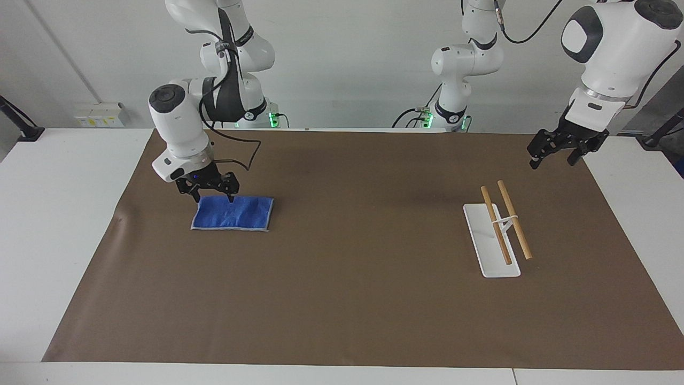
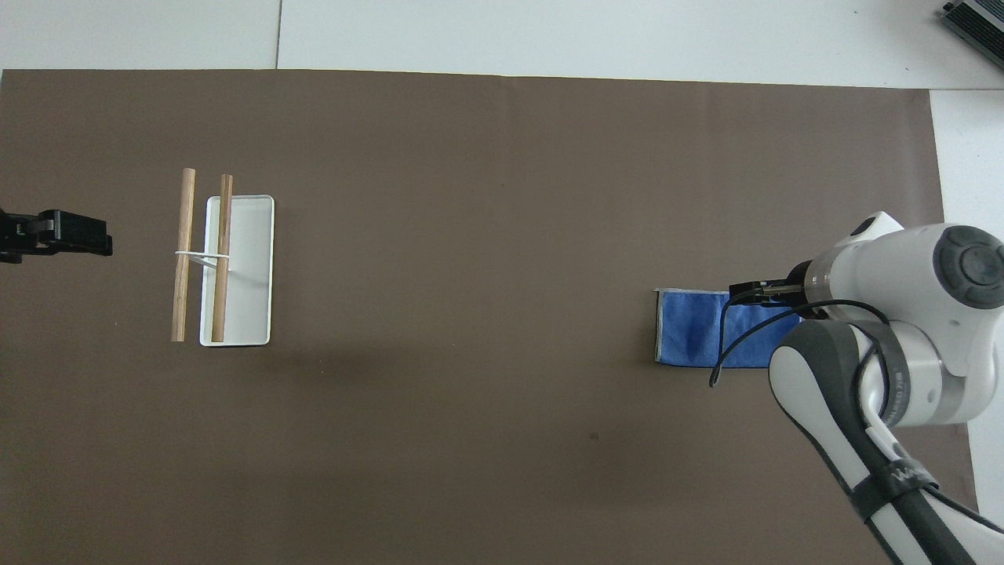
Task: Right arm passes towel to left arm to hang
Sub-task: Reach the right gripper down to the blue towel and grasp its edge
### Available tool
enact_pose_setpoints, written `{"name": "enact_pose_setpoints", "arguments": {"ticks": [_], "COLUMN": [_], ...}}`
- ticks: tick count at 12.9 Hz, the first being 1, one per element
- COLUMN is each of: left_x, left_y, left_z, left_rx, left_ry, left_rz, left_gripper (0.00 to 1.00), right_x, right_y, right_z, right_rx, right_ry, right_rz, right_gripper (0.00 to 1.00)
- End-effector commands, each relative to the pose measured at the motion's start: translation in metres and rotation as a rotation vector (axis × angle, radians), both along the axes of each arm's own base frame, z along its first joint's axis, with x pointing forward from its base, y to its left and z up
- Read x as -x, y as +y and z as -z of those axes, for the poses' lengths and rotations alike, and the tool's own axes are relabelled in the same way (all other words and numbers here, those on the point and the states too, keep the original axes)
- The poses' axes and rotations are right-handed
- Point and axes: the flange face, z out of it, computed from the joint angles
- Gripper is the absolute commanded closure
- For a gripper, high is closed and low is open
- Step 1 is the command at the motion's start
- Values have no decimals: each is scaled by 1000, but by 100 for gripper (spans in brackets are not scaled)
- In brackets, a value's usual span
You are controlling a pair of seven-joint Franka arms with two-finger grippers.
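Note:
The right gripper will pass the towel over for hanging, so it will next grab the royal-blue towel by one edge.
The blue towel lies flat on the brown mat toward the right arm's end of the table; it also shows in the overhead view. My right gripper is open and hangs low over the towel's end toward the right arm's end, fingers pointing down; I cannot tell if they touch the cloth. In the overhead view the right gripper and its arm cover part of the towel. My left gripper is open and empty, raised over the mat's edge at the left arm's end, and waits; it also shows in the overhead view.
A towel rack with a white base and two wooden bars stands toward the left arm's end; it also shows in the overhead view. The brown mat covers most of the white table.

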Motion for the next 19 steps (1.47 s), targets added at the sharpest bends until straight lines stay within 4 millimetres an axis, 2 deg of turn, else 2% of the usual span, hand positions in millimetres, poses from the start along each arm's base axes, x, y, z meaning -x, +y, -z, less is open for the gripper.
{"name": "enact_pose_setpoints", "arguments": {"ticks": [1, 2, 3, 7, 11, 12, 13, 14, 17, 18, 19], "left_x": [4, 4, 4, 4, 4, 4, 4, 4, 4, 4, 4], "left_y": [2, 2, 2, 2, 2, 2, 2, 2, 2, 2, 2], "left_z": [1, 1, 1, 1, 0, 0, 1, 1, 0, 1, 1], "left_rx": [7, 7, 7, 7, 7, 7, 7, 7, 7, 7, 7], "left_ry": [-2, -2, -4, -4, -4, -4, -2, -4, -4, -2, -2], "left_rz": [6, 6, 6, 6, 6, 6, 6, 6, 6, 6, 6], "left_gripper": [0, 0, 0, 0, 0, 0, 0, 0, 0, 0, 0], "right_x": [19, 23, 23, 38, 43, 44, 45, 46, 47, 47, 47], "right_y": [-12, -23, -25, -26, -25, -25, -24, -24, -24, -24, -24], "right_z": [42, 51, 56, 77, 84, 85, 85, 86, 87, 87, 87], "right_rx": [-16, -14, -13, -12, -11, -11, -11, -12, -13, -13, -14], "right_ry": [-28, -36, -31, -27, -25, -22, -22, -19, -16, -14, -14], "right_rz": [-11, -8, -5, -5, -5, -5, -6, -6, 4, 17, 24], "right_gripper": [0, 0, 0, 0, 0, 7, 31, 49, 88, 100, 100]}}
